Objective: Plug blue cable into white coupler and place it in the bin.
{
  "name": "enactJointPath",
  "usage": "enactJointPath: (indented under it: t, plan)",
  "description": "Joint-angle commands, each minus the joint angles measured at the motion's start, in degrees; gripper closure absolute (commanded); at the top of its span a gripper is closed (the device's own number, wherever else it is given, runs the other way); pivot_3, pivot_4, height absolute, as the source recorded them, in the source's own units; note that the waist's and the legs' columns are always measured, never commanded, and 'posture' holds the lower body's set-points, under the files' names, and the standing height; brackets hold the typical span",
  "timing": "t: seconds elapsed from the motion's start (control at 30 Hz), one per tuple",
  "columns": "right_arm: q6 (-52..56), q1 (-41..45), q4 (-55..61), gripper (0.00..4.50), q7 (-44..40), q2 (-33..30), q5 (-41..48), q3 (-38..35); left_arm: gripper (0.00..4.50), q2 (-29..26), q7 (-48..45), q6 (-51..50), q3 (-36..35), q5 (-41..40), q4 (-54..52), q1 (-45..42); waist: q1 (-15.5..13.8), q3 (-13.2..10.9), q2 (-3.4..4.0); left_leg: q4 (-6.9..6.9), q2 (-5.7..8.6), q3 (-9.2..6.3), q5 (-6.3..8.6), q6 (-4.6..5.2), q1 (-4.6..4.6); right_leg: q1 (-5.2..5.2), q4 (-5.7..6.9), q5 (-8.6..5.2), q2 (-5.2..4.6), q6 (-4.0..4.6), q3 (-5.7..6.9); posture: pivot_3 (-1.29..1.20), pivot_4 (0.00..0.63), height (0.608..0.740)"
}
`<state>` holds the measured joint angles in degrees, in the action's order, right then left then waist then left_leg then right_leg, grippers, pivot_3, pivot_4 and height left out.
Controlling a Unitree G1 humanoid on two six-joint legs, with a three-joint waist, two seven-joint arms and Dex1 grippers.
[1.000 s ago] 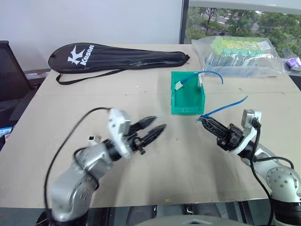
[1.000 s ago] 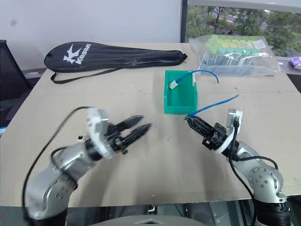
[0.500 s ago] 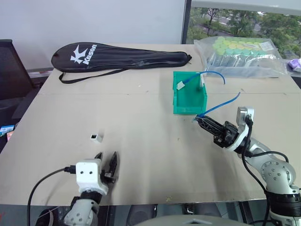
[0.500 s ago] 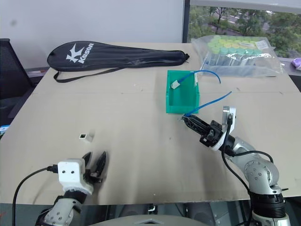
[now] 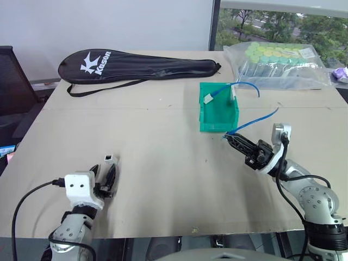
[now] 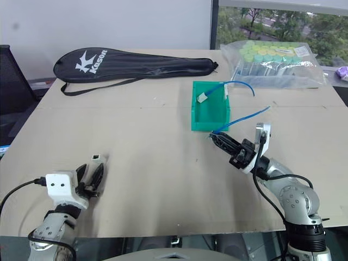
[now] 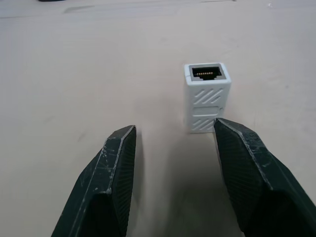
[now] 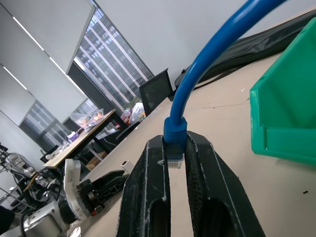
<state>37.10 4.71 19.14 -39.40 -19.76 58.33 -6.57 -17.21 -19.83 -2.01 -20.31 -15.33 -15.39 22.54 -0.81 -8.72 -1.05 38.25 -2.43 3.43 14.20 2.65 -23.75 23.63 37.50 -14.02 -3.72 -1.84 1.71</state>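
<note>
The white coupler is still ahead of my left gripper's fingertips in the left wrist view, so my fingers would miss if I closed them now. I should move my left gripper about 3 cm toward the white coupler first, then close on it.
The white coupler (image 7: pixel 207 96) rests on the tan table near its front left, dark socket showing. My left gripper (image 7: pixel 174 128) is low over the table just short of it, open and holding nothing, with one fingertip (image 7: pixel 224 129) almost at the coupler's side. The same coupler (image 5: pixel 110 158) lies just beyond that gripper (image 5: pixel 104 173) in the head views. My right gripper (image 5: pixel 231 138) hovers just in front of the green bin (image 5: pixel 204 111), shut on the blue cable (image 5: pixel 255 120) at its plug end. The plug (image 8: pixel 175 160) sits pinched between the fingers.
Inside the bin lie a second blue cable (image 5: pixel 242 84) and a second white coupler (image 5: pixel 209 99). A black racket bag (image 5: pixel 136 64) lies at the back left. A clear bag of tubes (image 5: pixel 280 65) lies at the back right. A dark chair (image 5: pixel 8 81) stands past the table's left edge.
My left arm has swung from mid-table down and to the left, ending low beside the white coupler. The right gripper has kept its place and its hold on the cable.
</note>
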Motion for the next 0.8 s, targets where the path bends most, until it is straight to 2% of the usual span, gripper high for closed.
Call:
enactJointPath:
  t: [0.03, 0.3, 0.47, 0.8]
  plan:
    - [-1.2, -0.2, 2.5, 4.5, 0.4, 0.4, 0.1, -0.8, 1.96, -2.0, -3.8, -0.1, 2.0, -0.1, 2.5, -0.8, 0.0, 0.0, 0.08, 0.0, 0.0, 0.0, 0.0, 0.0, 0.0, 0.0, 0.0, 0.0, -0.01, 0.0, 0.0, 0.0, 0.15, 0.74]
    - [-1.6, -1.1, 3.3, 4.5, 0.9, 0.8, -0.4, -1.0, 1.96, -2.5, -4.7, 0.5, 2.8, 0.9, 3.6, -2.4, 0.0, 0.1, 0.26, -0.01, 0.02, 0.01, 0.0, 0.0, 0.01, -0.01, 0.01, 0.0, -0.13, 0.0, 0.01, 0.0, 0.15, 0.74]
    - [-1.6, -1.4, 3.5, 4.5, 1.0, 0.8, -0.6, -1.0, 1.96, 0.4, -0.2, 0.2, 1.8, 2.0, 2.5, -2.6, 0.0, 0.2, 0.28, 0.0, 0.04, 0.01, 0.0, 0.0, 0.02, -0.02, 0.01, 0.0, -0.3, 0.0, 0.02, 0.0, 0.15, 0.74]
    - [-1.7, -0.5, 2.8, 4.5, 1.2, 1.7, -1.1, 0.0, 1.96, 8.0, 7.0, -1.4, 6.4, 5.0, -3.7, 0.1, 0.0, 0.2, 0.28, -0.02, 0.06, 0.02, 0.0, 0.01, 0.0, -0.03, -0.07, 0.0, -0.3, -0.01, 0.0, 0.0, 0.15, 0.74]
